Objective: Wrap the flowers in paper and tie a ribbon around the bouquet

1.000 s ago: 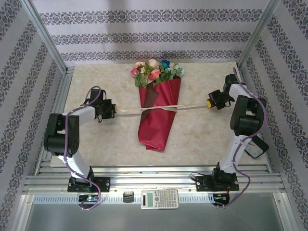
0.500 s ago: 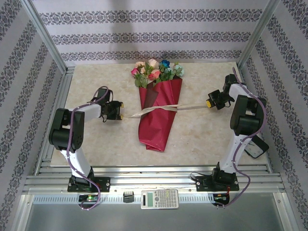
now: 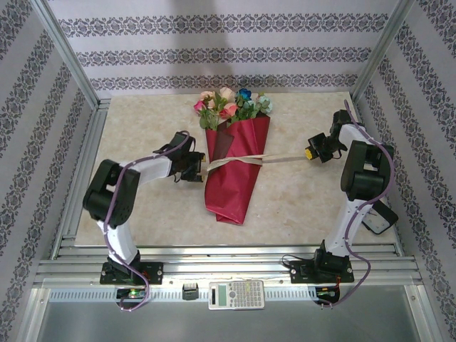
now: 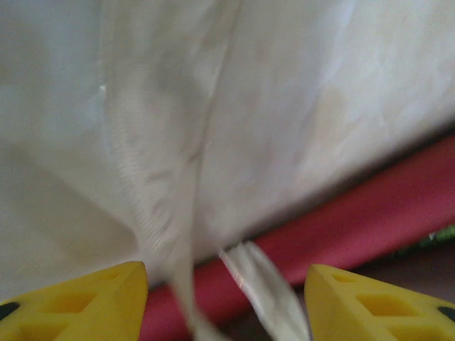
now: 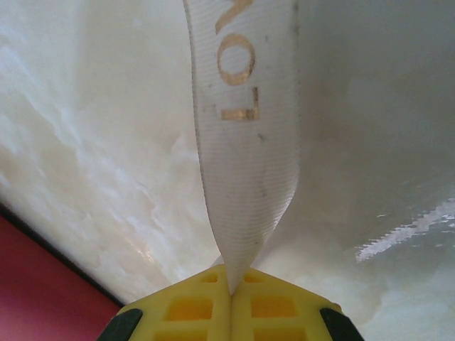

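Note:
My left gripper should next grab the loose cream ribbon [image 4: 183, 275] beside the cone's edge, opposite my right gripper. Both sides then pull apart to tie the bouquet.
The bouquet [image 3: 234, 167] lies mid-table, a red paper [image 3: 228, 196] cone with pink, peach and blue flowers [image 3: 231, 105] at its far end. A cream ribbon [image 3: 281, 159] crosses the cone's waist and runs right to my right gripper [image 3: 308, 153], which is shut on its end. The right wrist view shows the ribbon [image 5: 245, 142] pinched between the closed yellow fingers [image 5: 192, 309]. My left gripper [image 3: 199, 171] sits at the cone's left edge. Its yellow fingers [image 4: 78, 302] stand wide apart, with loose ribbon strands [image 4: 263, 284] and the red paper [image 4: 370, 213] between them.
A calculator [image 3: 236, 293] lies on the metal rails at the near edge, between the arm bases. Patterned walls and aluminium posts [image 3: 68, 53] close in the marble-look table [image 3: 142, 121] on three sides.
My left gripper has moved right along the ribbon, from well left of the bouquet to its left edge. The ribbon's left stretch is now short and slack. The right arm has not moved.

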Tool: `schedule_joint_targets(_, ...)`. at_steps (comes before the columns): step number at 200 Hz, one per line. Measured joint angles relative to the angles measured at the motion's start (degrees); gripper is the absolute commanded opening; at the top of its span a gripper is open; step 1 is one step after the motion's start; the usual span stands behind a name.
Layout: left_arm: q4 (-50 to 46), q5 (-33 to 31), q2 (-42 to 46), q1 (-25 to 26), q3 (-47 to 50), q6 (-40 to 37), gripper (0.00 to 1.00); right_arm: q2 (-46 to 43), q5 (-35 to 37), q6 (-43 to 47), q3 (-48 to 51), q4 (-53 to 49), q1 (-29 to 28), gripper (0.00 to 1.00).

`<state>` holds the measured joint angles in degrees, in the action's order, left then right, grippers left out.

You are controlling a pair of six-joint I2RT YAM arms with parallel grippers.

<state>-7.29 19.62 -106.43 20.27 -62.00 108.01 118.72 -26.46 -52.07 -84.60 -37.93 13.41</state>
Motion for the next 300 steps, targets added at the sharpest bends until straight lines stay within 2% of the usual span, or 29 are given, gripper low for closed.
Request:
schedule_joint_targets(32, 0.2, 0.1, -5.0, 0.0, -4.9, 0.5, 0.14, 0.0, 0.0, 0.0, 0.0, 0.0, 0.0, 0.0)
schedule_joint_targets(47, 0.9, -0.4, -5.9, 0.1, -6.0, 0.5, 0.0, 0.0, 0.0, 0.0, 0.0, 0.0, 0.0, 0.0)
schedule_joint_targets(68, 1.9, -0.4, -6.0, 0.4, -6.2, 0.5, 0.0, 0.0, -0.1, 0.0, 0.0, 0.0, 0.0, 0.0)
schedule_joint_targets(94, 3.6, -0.2, -6.1, 0.9, -5.9, 0.6, 0.0, 0.0, -0.9, -0.4, 0.0, 0.0, -0.2, 0.35)
schedule_joint_targets(108, 4.6, 0.0, -6.3, 1.1, -5.6, 0.8, 0.0, -0.6, -0.8, -1.1, 0.9, 0.5, -0.8, 0.46)
schedule_joint_targets(125, 5.4, 0.1, -6.5, 1.1, -5.4, 0.9, 0.0, -3.9, 0.1, -3.2, 4.5, 1.2, -2.4, 0.52)
schedule_joint_targets(161, 6.3, 0.3, -6.6, 1.1, -5.2, 1.0, 0.0, -13.8, -0.1, -11.8, 12.3, 6.3, -10.0, 0.56)
schedule_joint_targets(179, 6.6, 0.4, -6.6, 1.1, -5.2, 1.0, 0.0, -15.6, -1.1, -17.9, 14.8, 11.5, -13.9, 0.53)
schedule_joint_targets(213, 6.6, 0.5, -6.6, 1.1, -5.2, 1.0, 0.0, -13.6, -2.6, -27.8, 16.2, 19.5, -18.4, 0.5)
schedule_joint_targets(249, 6.8, 0.5, -6.6, 1.1, -5.1, 1.0, 0.0, -11.5, -2.6, -33.7, 16.7, 23.8, -21.1, 0.49)
schedule_joint_targets(289, 6.8, 0.5, -6.6, 1.1, -5.1, 1.0, 0.0, -8.5, -2.6, -37.3, 16.7, 26.9, -21.2, 0.37)
schedule_joint_targets(300, 6.8, 0.5, -6.6, 1.1, -5.1, 0.9, 0.0, -7.7, -2.5, -38.0, 16.7, 27.3, -21.2, 0.36)
